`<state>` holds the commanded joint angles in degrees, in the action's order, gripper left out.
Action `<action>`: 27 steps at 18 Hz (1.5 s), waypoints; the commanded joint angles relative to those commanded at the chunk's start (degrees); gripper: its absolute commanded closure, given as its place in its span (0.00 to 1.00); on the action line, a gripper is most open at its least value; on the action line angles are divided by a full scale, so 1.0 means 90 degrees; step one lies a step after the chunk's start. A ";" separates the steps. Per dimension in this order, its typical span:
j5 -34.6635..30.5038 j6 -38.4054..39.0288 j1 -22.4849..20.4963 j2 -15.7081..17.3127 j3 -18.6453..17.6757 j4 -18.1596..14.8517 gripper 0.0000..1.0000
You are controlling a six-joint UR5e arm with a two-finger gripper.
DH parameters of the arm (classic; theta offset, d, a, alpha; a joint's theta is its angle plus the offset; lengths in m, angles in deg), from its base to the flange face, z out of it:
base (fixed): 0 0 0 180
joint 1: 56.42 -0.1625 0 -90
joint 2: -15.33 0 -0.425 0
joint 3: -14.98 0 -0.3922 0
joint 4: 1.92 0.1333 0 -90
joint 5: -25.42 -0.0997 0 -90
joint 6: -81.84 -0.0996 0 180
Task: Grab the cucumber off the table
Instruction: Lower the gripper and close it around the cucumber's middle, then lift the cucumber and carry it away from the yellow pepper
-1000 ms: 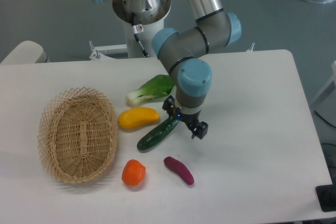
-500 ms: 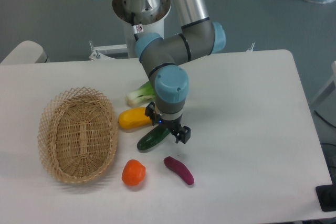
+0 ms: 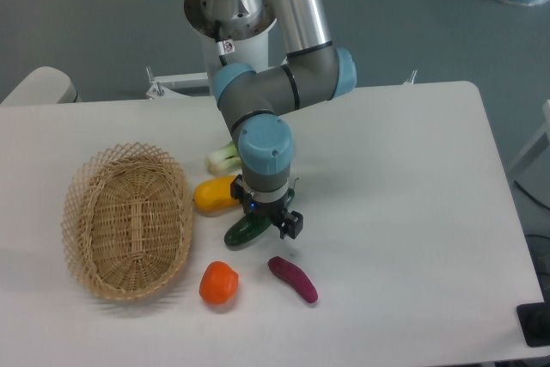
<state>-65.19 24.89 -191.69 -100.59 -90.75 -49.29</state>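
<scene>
I will next grab the dark green cucumber by its middle [image 3: 258, 220] with my gripper, and then I can pick the cucumber up from the table.
The dark green cucumber [image 3: 243, 231] lies slantwise on the white table [image 3: 404, 178], just below the yellow vegetable. Its lower left end and its upper right tip show; the rest is hidden under my gripper [image 3: 265, 217]. The gripper points straight down over the cucumber's upper part, its fingers open and standing on either side of it. One black fingertip [image 3: 291, 224] shows to the right of the cucumber. I cannot tell whether the fingers touch it.
A yellow vegetable [image 3: 215, 195] lies left of the gripper in the picture. A bok choy [image 3: 223, 157] is half hidden behind the arm. A wicker basket [image 3: 129, 219] stands at the left. An orange tomato [image 3: 218, 283] and a purple sweet potato [image 3: 293, 278] lie near the front.
The gripper has moved left from beside the cucumber's upper end until it stands over the cucumber, hiding more of it. The cucumber has not moved.
</scene>
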 joint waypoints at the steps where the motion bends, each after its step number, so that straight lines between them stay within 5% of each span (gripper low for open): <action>1: -0.0010 0.0049 0.0039 -0.0010 0.0000 0.0010 0.52; 10: -0.0020 0.0001 -0.0009 -0.0010 0.0360 -0.0136 0.86; 14: -0.0010 -0.0077 -0.0185 0.0019 0.0819 -0.0506 0.90; 16: 0.0000 -0.0389 -0.0370 -0.0020 0.1345 -0.1208 0.90; 18: 0.0010 -0.0662 -0.0497 -0.0059 0.1678 -0.1503 0.89; 27: 0.0049 -0.0742 -0.0800 -0.0888 0.2841 -0.1641 0.89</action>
<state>-64.75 18.21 -198.89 -108.59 -65.18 -64.05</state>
